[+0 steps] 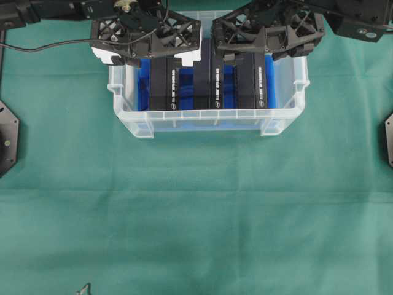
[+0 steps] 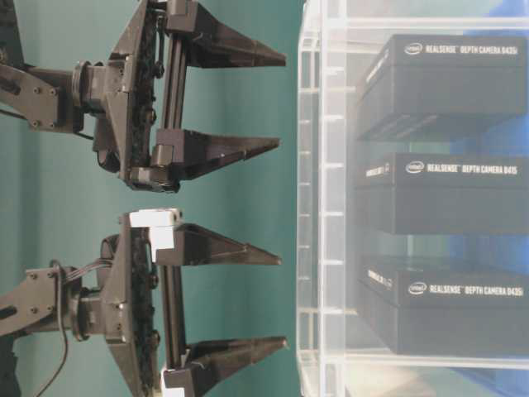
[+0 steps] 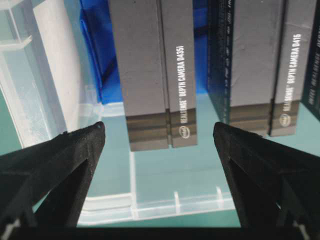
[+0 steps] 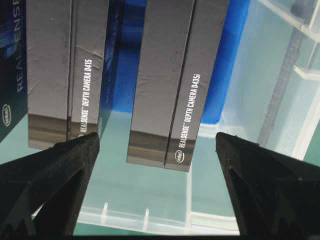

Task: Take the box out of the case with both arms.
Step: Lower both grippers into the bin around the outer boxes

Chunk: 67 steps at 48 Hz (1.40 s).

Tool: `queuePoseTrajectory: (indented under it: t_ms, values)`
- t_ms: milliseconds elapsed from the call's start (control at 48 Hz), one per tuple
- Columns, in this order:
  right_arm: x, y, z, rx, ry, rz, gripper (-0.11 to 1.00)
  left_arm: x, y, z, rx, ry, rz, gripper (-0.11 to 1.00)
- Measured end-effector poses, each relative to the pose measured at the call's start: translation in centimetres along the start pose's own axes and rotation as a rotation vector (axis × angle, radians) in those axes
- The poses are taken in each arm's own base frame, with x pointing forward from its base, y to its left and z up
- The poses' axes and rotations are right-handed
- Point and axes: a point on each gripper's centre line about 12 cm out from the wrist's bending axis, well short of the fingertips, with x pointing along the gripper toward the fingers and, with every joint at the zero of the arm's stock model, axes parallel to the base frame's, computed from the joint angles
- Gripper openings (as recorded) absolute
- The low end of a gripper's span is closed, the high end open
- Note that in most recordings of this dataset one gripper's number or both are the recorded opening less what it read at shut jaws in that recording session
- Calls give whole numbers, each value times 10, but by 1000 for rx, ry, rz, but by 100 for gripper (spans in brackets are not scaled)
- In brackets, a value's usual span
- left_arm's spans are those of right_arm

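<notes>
I should next grip across the box's narrow middle (image 1: pixel 164 77) (image 3: pixel 154 55) with my left gripper to take out the black box, because the box's ends are too far apart for the gripper's fingers.
The clear case (image 1: pixel 202 120) sits at the table's far middle, with a blue sheet (image 1: pixel 142 80) lining its bottom. Three black boxes stand on edge inside: left (image 1: pixel 164 83), middle (image 1: pixel 207 77) and right (image 1: pixel 253 80). My left gripper (image 1: pixel 147 52) hovers open over the case's left part, with the left box (image 3: pixel 152 70) between and beyond its fingers (image 3: pixel 75 160). Over the right part my right gripper (image 1: pixel 267 46) is open around the line of the right box (image 4: pixel 172 80). In the table-level view both grippers (image 2: pixel 283 298) (image 2: pixel 282 101) stand clear of the case rim (image 2: pixel 322 207), touching nothing.
Green cloth (image 1: pixel 196 215) covers the table in front of the case. Black arm bases sit at the left edge (image 1: pixel 7 138) and right edge (image 1: pixel 388 138). A small dark item (image 1: pixel 84 289) pokes in at the bottom edge.
</notes>
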Motion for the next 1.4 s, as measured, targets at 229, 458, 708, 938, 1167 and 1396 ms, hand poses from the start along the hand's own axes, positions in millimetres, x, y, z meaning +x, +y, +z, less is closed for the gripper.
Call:
queuePoseTrajectory:
  t_ms: [229, 458, 708, 938, 1167, 1396]
  values:
    - [9, -3, 0, -2, -3, -13, 94, 11, 0, 0, 2, -6, -17, 85]
    - [29, -6, -1, -5, -12, 0, 94, 31, 5, -3, 1, -2, -12, 85]
    - [52, -11, -3, -9, -11, 0, 94, 53, 3, -4, 7, -3, -18, 85]
    - [64, -12, -3, -16, -9, -15, 94, 70, 9, -2, -2, -2, -7, 85]
    - [77, -13, -3, -21, -8, -42, 94, 78, 11, 1, -18, -11, -33, 85]
    - [86, -9, -2, -23, -10, -37, 94, 84, 17, 0, -20, -7, -20, 85]
